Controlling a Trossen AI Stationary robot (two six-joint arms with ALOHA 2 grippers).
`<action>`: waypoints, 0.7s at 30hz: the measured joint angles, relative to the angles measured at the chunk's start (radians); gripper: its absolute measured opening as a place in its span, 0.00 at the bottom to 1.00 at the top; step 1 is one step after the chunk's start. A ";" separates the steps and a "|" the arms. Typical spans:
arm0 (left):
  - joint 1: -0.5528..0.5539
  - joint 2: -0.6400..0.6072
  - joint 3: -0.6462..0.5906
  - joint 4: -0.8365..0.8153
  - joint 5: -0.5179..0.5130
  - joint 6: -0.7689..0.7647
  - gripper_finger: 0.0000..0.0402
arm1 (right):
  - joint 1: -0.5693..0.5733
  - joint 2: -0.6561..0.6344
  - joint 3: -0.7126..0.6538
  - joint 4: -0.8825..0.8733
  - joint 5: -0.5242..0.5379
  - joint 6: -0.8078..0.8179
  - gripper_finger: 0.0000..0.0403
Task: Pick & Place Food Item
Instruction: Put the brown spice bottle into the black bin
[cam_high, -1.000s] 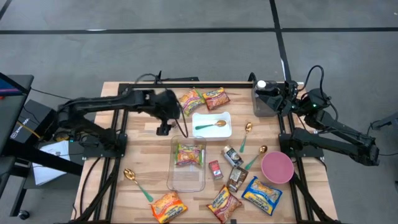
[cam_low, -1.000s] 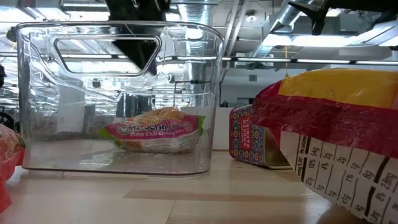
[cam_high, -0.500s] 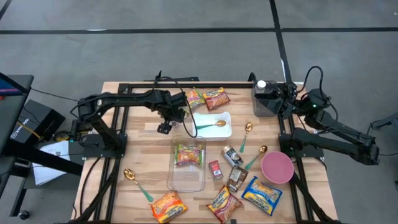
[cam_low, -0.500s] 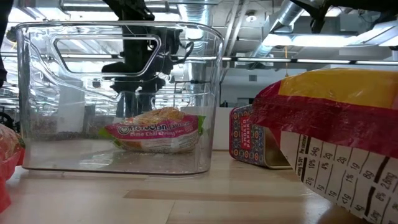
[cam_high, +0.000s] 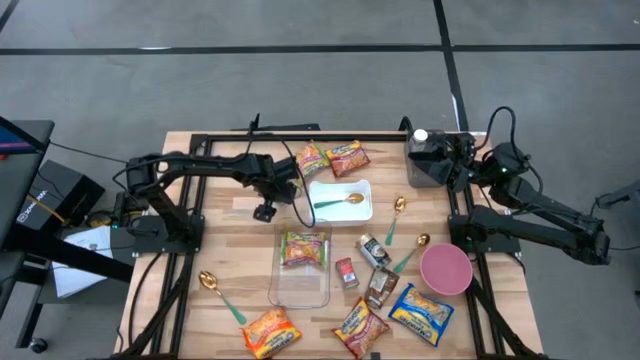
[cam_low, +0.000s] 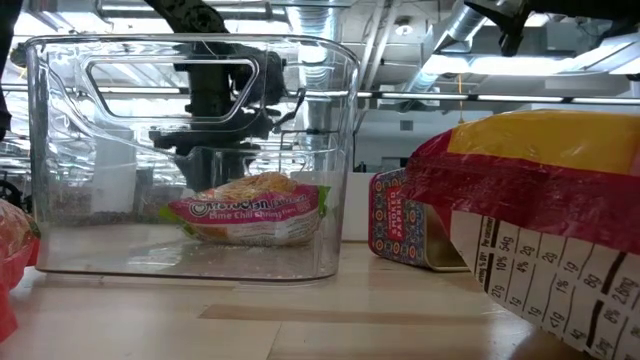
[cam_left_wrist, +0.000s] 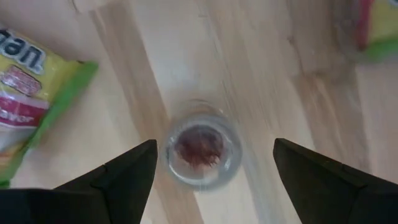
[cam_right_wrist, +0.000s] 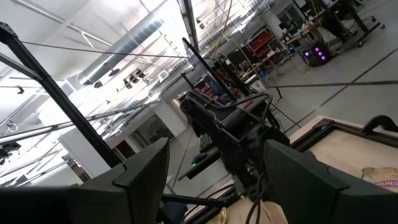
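Observation:
My left gripper grabs the small clear jar by its clear round end next, to pick up and place this food item.
My left gripper is open and points down at the table, just past the far left corner of the clear bin. In the left wrist view its fingers stand on either side of a small clear jar with reddish contents, which stands upright on the wood; they do not touch it. A lime-green ramen packet lies in the bin and also shows in the low view. My right gripper waits, open and empty, at the back right.
Two ramen packets lie at the far side, next to a white tray holding a spoon. A pink bowl, spoons, small boxes and several snack packets fill the near right. A dark container stands at the back right.
My left gripper has gone almost straight down, and now hangs low behind the bin's far left corner, over the small jar. The ramen packet in the bin has stayed where it was.

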 joint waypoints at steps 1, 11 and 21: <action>0.000 0.000 -0.009 0.022 -0.001 -0.011 0.78 | 0.000 0.000 0.000 0.000 0.000 0.000 0.63; 0.003 0.000 -0.044 0.090 -0.005 -0.037 0.76 | 0.000 0.000 0.000 0.001 0.000 0.000 0.63; 0.002 0.000 -0.044 0.090 -0.005 -0.092 0.53 | 0.000 0.000 0.000 0.002 0.000 0.000 0.63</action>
